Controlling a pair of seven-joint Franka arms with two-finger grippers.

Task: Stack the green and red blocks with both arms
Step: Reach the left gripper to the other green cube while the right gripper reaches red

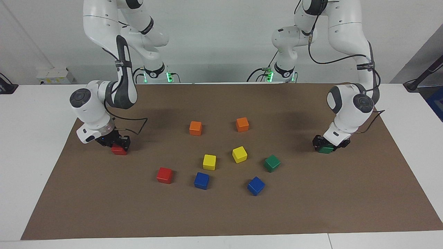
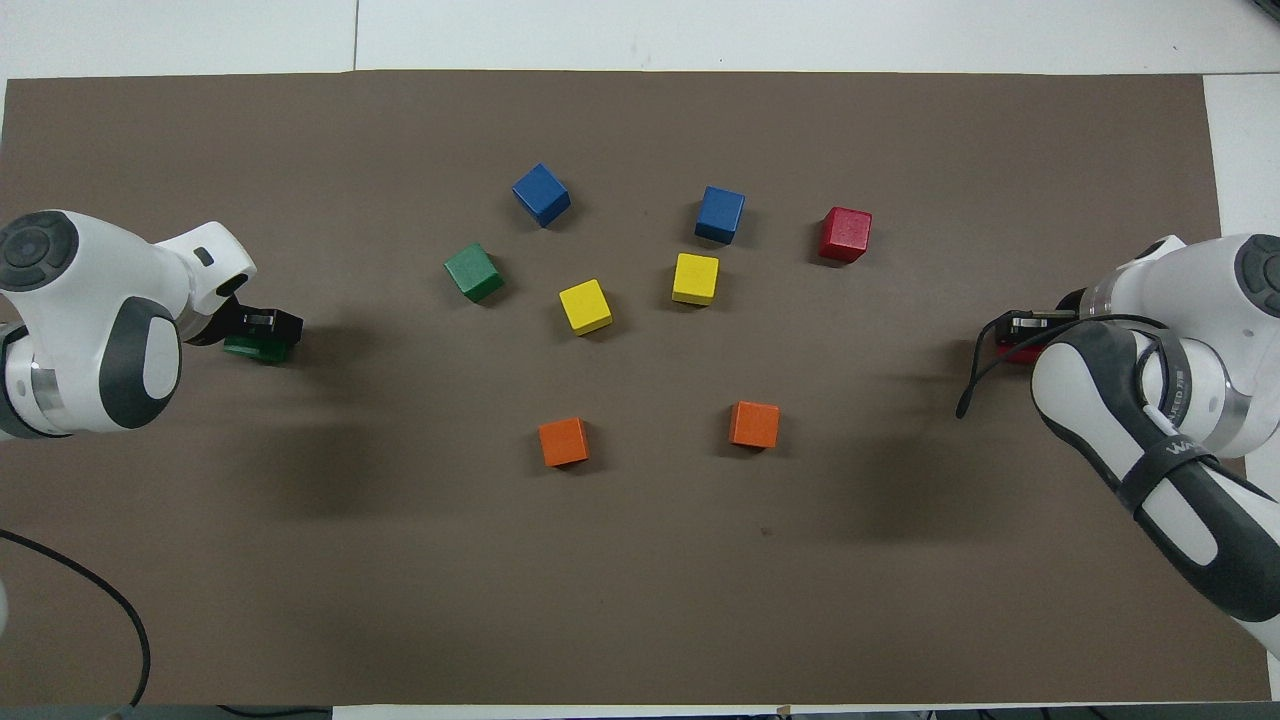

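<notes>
My right gripper is ready to release the block now: the lower edge of the red block (image 2: pixel 1020 359) is at the brown mat, so the block would stay standing.
My right gripper (image 1: pixel 117 143) is down at the mat over a red block (image 1: pixel 120 151) at the right arm's end of the table; the block shows partly under it in the overhead view (image 2: pixel 1008 352). My left gripper (image 1: pixel 329 143) is down over a green block (image 1: pixel 326 150) at the left arm's end, with the block's edge showing under it (image 2: pixel 255 350). Both blocks look to be at mat level. A second red block (image 1: pixel 164 175) and a second green block (image 1: pixel 272 163) lie free on the brown mat (image 1: pixel 311 207), farther from the robots.
Between the arms lie two orange cubes (image 1: pixel 195 128) (image 1: pixel 242 124), two yellow cubes (image 1: pixel 209 162) (image 1: pixel 239 154) and two blue cubes (image 1: pixel 201 180) (image 1: pixel 255 185). The blue cubes are farthest from the robots. White table surrounds the mat.
</notes>
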